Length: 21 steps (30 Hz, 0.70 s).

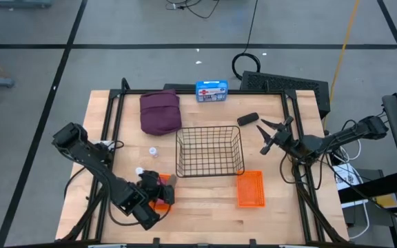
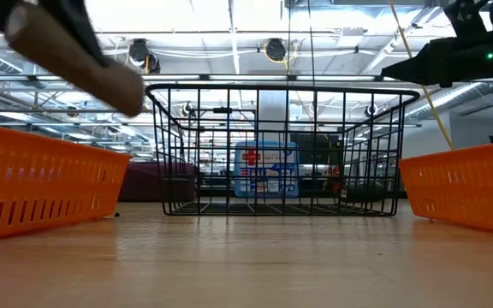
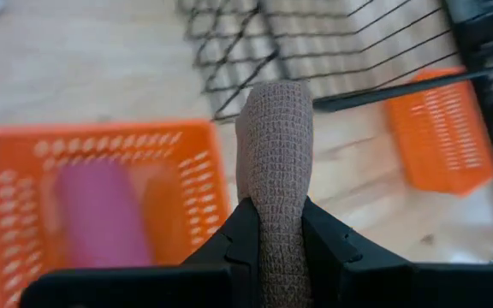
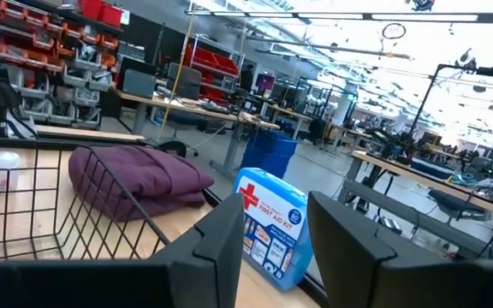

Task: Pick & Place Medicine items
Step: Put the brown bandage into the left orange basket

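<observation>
The bandage roll [image 3: 274, 145] hangs above the left orange basket [image 3: 165, 201], still higher than the basket's rim, so my left gripper should lower it about 7 cm before releasing it.
My left gripper [image 1: 163, 186] is shut on a tan-brown woven bandage roll [image 3: 274, 145], above an orange basket [image 3: 187, 171] at the near left that holds a pink cylinder [image 3: 101, 214]. The roll also shows in the low view [image 2: 75, 56]. My right gripper [image 1: 271, 134] is open and empty, right of the black wire basket [image 1: 210, 151]. The maroon pouch [image 1: 160, 111] lies flat on the table at the far left. A dark-grey oblong piece [image 1: 247, 118] lies near my right gripper. Two white bottles [image 1: 153, 151] [image 1: 139, 171] stand left of the wire basket. My left gripper pinches the bandage roll between its two fingers, on the roll's two sides near its rear end [image 3: 276, 231]. The roll lies along the fingers and sticks out past their tips. It is lifted clear above the orange basket, its free end [image 2: 127, 94] slanting downward.
A second orange basket [image 1: 250, 189] sits near the wire basket's right front corner. A blue first aid box [image 1: 211, 91] stands at the far edge; it also shows in the right wrist view [image 4: 272, 227]. Bare wood lies along the near edge.
</observation>
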Each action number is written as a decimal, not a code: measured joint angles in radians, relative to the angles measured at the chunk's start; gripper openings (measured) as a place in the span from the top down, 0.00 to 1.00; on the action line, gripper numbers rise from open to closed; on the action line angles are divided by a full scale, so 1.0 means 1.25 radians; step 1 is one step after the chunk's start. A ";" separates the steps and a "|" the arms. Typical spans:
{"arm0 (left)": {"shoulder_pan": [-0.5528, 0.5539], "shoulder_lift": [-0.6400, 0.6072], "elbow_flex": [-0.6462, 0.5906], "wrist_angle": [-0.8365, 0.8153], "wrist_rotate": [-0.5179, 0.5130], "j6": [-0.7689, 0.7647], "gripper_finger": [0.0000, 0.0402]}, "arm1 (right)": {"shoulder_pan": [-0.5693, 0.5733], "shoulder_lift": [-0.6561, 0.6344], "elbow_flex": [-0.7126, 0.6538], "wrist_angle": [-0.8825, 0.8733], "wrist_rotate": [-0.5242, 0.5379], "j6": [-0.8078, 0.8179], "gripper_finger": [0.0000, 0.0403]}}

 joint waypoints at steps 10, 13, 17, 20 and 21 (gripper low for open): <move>-0.004 0.004 0.000 -0.039 0.124 -0.099 0.88 | 0.000 0.000 0.000 0.006 -0.003 0.042 0.71; 0.003 0.015 0.000 -0.059 0.151 -0.122 0.88 | 0.000 0.000 0.000 0.006 -0.003 0.043 0.71; 0.013 0.025 0.001 -0.070 0.150 -0.135 0.88 | 0.000 0.000 0.000 0.006 -0.003 0.043 0.72; 0.022 0.045 0.001 -0.072 0.168 -0.136 0.88 | 0.000 0.000 0.000 0.006 -0.003 0.043 0.72; 0.026 0.051 0.001 -0.070 0.173 -0.136 0.88 | 0.000 0.001 0.000 0.006 -0.003 0.043 0.72</move>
